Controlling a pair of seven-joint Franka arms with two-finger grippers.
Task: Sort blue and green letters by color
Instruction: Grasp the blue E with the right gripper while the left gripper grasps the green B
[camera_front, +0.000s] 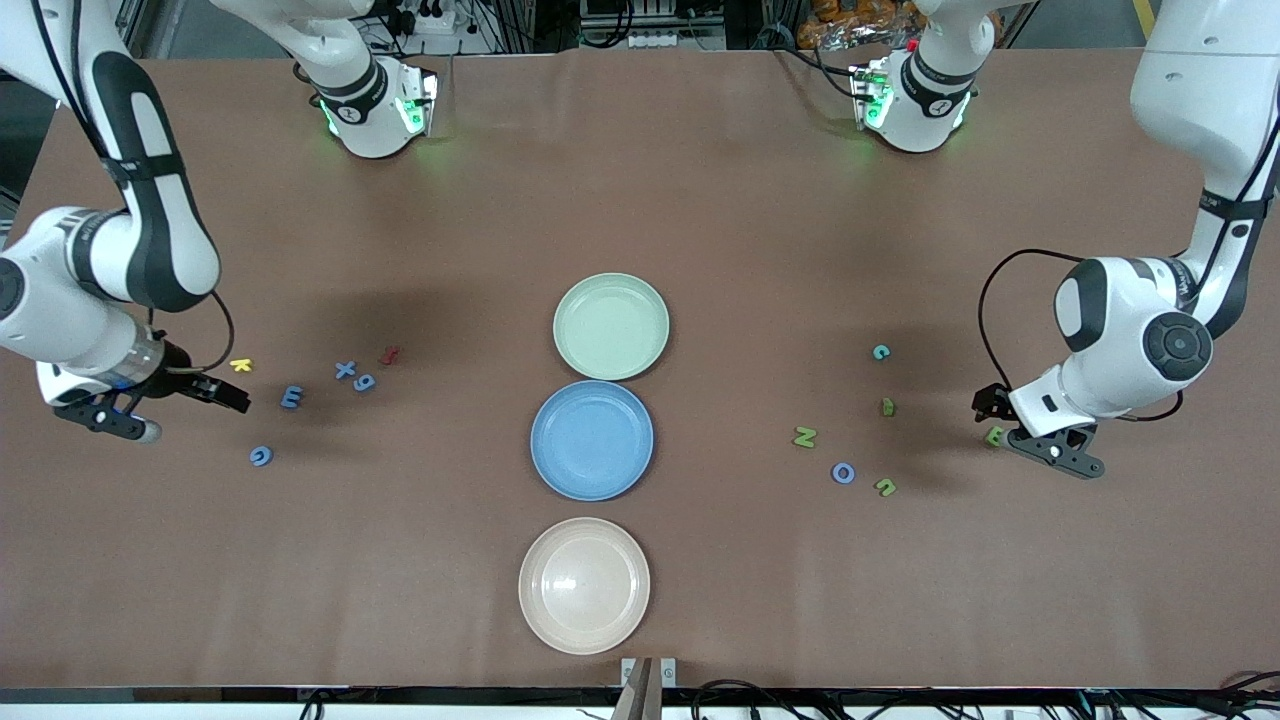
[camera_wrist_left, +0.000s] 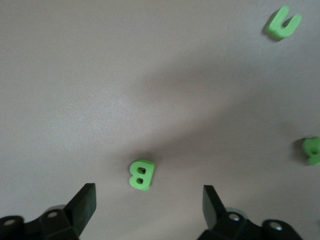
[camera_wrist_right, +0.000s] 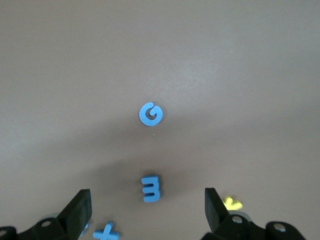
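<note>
My right gripper grabs the blue E's body of stacked bars next, to sort the blue letters onto the blue plate.
Blue letters lie toward the right arm's end: E, X, 9 and G. My right gripper hangs open beside them, holding nothing, with the E just ahead of its fingers. Toward the left arm's end lie green N, green u, a small green piece, blue O and green B. My left gripper is open over the B, not touching it.
Three plates stand in a row mid-table: pale green, blue nearer the camera, beige nearest. A yellow K and a red piece lie among the blue letters. A teal c lies near the green ones.
</note>
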